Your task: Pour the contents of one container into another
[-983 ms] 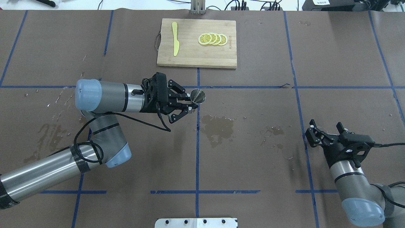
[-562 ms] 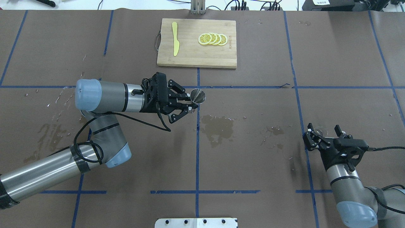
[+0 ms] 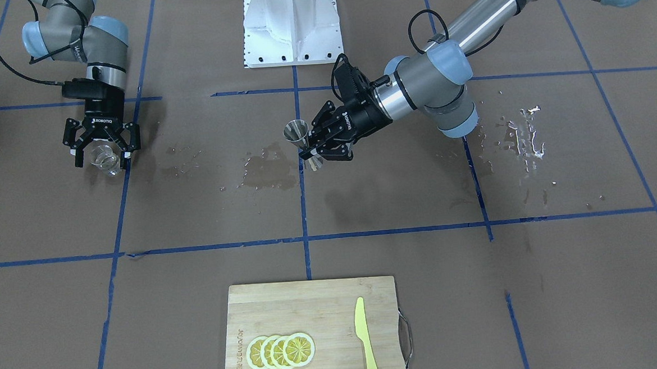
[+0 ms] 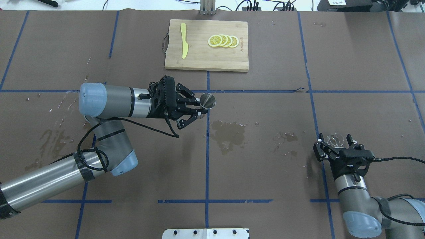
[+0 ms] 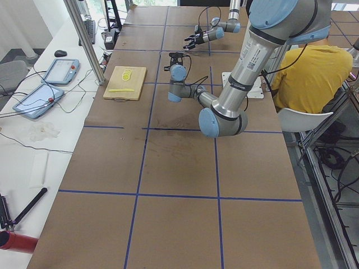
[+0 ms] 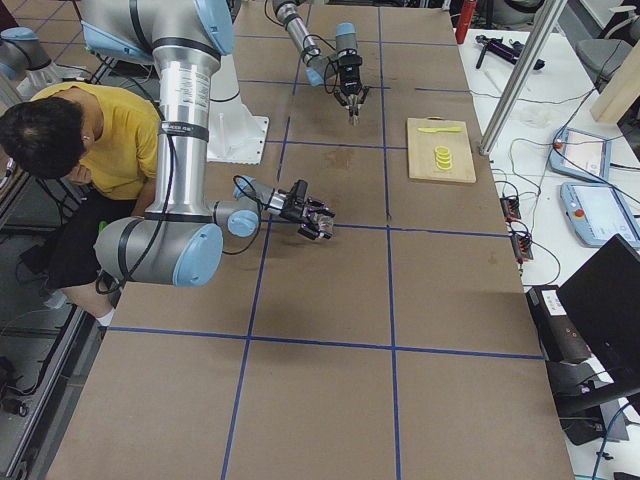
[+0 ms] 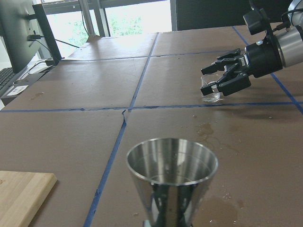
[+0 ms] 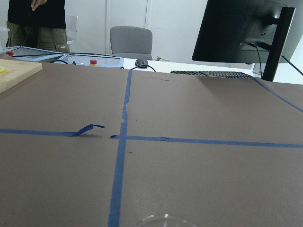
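My right gripper will hold the small clear cup by its round side (image 3: 105, 159) (image 8: 165, 221) to pour from one container into another.
A steel hourglass jigger (image 4: 208, 100) hangs near the table's middle, mouth up, with my left gripper (image 4: 200, 108) shut on its waist. It fills the lower left wrist view as a shiny cone, the jigger (image 7: 171, 175), and shows from the front as the jigger (image 3: 296, 133) beside the left gripper (image 3: 312, 150). The small clear cup (image 4: 334, 139) stands on the paper at the right. My right gripper (image 4: 333, 142) is open and low, one finger on each side of it. From the front, the cup (image 3: 104, 158) sits between the fingers of the right gripper (image 3: 102, 156). Only its rim (image 8: 158, 220) shows in the right wrist view.
A bamboo cutting board (image 4: 199, 58) lies at the far middle, with lemon slices (image 4: 223, 41) and a yellow plastic knife (image 4: 184, 40) on it. Wet patches (image 4: 229, 132) darken the brown paper between the arms. The white base plate (image 4: 206, 233) is at the near edge.
My right arm has drawn back and turned, bringing its open gripper down around the clear cup. The left arm and the jigger have not moved.
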